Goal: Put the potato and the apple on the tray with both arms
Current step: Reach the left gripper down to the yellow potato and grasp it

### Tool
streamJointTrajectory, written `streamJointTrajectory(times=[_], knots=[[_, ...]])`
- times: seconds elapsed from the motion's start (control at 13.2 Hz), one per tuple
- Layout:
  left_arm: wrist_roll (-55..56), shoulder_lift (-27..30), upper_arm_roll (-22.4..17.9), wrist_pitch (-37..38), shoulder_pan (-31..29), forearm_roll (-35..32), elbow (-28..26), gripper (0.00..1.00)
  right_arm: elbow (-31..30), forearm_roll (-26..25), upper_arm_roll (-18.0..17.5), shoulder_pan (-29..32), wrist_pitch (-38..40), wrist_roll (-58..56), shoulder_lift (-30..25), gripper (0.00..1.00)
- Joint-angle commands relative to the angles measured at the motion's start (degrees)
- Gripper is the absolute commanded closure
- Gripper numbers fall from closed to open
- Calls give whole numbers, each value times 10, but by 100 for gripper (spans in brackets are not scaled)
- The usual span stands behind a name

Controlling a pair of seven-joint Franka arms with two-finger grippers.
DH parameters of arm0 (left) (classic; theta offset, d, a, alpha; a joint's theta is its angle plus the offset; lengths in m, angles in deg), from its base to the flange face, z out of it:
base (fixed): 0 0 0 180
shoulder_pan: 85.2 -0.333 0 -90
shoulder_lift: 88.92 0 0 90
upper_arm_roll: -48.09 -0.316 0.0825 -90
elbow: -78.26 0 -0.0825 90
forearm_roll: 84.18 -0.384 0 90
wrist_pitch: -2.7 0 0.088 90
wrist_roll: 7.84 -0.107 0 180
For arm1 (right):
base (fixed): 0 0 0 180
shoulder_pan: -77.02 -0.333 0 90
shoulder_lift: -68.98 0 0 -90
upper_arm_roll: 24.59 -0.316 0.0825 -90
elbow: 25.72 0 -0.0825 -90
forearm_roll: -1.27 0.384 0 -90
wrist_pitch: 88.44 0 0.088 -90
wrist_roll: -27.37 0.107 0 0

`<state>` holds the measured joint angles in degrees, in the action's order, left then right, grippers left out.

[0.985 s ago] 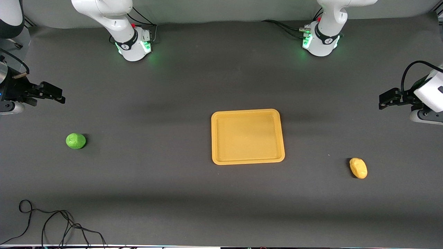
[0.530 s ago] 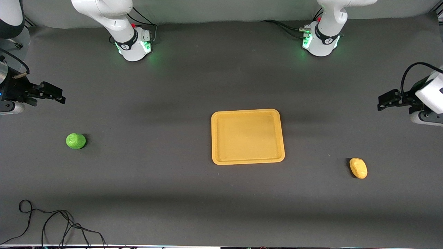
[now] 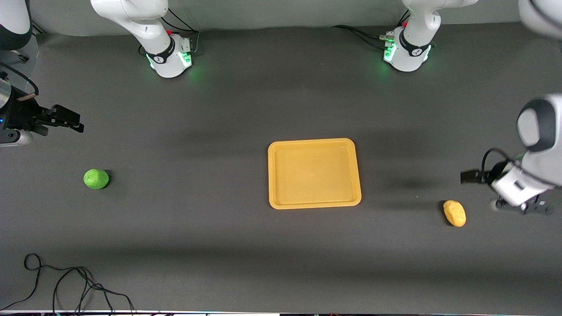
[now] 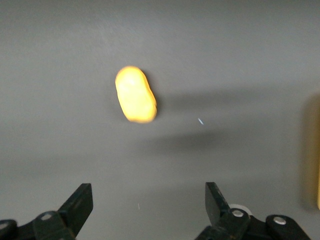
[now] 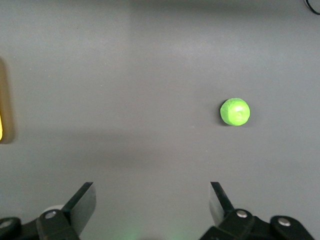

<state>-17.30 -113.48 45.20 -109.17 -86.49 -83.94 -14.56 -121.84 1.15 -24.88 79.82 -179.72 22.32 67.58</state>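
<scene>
The left gripper will next grab the potato by its rounded middle, so that the potato can be placed on the yellow-orange tray.
The yellow-orange tray lies empty at the table's middle. The potato lies on the mat toward the left arm's end; it also shows in the left wrist view. My left gripper is open and empty, up in the air over the mat close beside the potato. The green apple lies toward the right arm's end; it also shows in the right wrist view. My right gripper is open and empty, over the mat at the right arm's end.
A black cable lies looped at the table's near edge toward the right arm's end. The tray's edge shows in the left wrist view and the right wrist view. Bare dark mat surrounds the tray.
My left arm has swung down toward the potato, its gripper now close beside it. The right arm has barely moved. Potato, apple and tray have not moved.
</scene>
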Motion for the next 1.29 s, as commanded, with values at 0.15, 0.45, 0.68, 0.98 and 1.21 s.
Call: streamJointTrajectory(times=[0.15, 0.45, 0.68, 0.98, 1.21], knots=[[-11, -131, 3, -144, -11, 5, 36, 0, -35, 7, 48, 1, -46, -43, -4, 0], [-12, -188, 3, -213, -20, 14, 30, 0, -72, 6, 163, 2, -112, -182, 3, 0], [-15, -198, 3, -237, -20, 18, 30, 52, -73, 6, 216, 1, -127, -245, 12, 0], [-7, -153, 5, -138, -14, 22, 36, 94, -149, 7, 219, 1, -202, -246, 5, 0], [44, -84, 24, -30, -3, 37, 33, 93, -236, 9, 220, -2, -333, -246, 22, 0]])
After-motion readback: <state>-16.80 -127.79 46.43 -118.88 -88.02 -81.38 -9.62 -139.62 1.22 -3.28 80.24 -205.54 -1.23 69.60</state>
